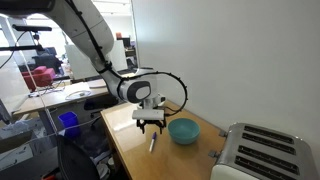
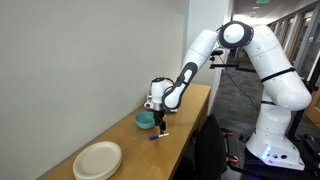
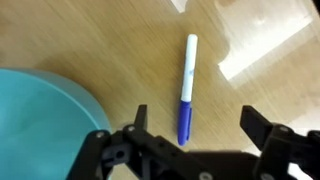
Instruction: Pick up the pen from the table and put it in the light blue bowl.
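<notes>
The pen (image 3: pixel 187 88) still has a gap between it and my fingers in an exterior view, so my gripper should go lower first and then close on it.
The pen (image 3: pixel 187 88) lies flat on the light brown wooden table (image 3: pixel 120 50). It has a white barrel and a blue cap end that points toward me. It also shows in both exterior views (image 1: pixel 153 143) (image 2: pixel 158 136). My gripper (image 3: pixel 197 122) is open and hovers just above the pen, its fingers to either side of the blue end, touching nothing. The light blue bowl (image 3: pixel 40 120) sits close to the left of the gripper in the wrist view and shows in both exterior views (image 1: pixel 183 130) (image 2: pixel 145 120).
A silver toaster (image 1: pixel 262 152) stands at the table's near end. A flat white dish (image 2: pixel 98 159) lies on the table near the wall. A blue bin (image 1: pixel 68 120) stands on the floor beyond the table. The wall runs along one table side.
</notes>
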{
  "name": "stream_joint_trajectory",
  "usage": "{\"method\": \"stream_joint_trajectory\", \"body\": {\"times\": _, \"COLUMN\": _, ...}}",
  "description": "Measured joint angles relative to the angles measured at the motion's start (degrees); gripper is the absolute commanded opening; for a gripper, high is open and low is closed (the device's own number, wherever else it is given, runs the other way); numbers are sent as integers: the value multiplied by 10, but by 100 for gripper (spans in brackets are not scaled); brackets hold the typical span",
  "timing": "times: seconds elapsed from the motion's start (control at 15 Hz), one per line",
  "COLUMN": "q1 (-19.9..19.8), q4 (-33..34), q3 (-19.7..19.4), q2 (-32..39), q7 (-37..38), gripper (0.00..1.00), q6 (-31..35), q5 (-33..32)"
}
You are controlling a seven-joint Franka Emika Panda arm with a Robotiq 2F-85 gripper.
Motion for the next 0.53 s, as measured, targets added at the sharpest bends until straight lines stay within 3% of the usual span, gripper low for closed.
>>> {"method": "stream_joint_trajectory", "body": {"times": 0.27, "q1": 0, "q4": -11, "q3": -1, "q2": 3, "q7": 3, "gripper": 98, "q6": 1, "q5": -1}}
{"method": "stream_joint_trajectory", "body": {"times": 0.4, "q1": 0, "q4": -11, "q3": -3, "q2": 10, "q7": 10, "gripper": 87, "q6": 4, "q5": -2}}
{"method": "stream_joint_trajectory", "body": {"times": 0.53, "q1": 0, "q4": -11, "q3": -6, "q2": 19, "q7": 11, "gripper": 66, "q6": 13, "q5": -4}}
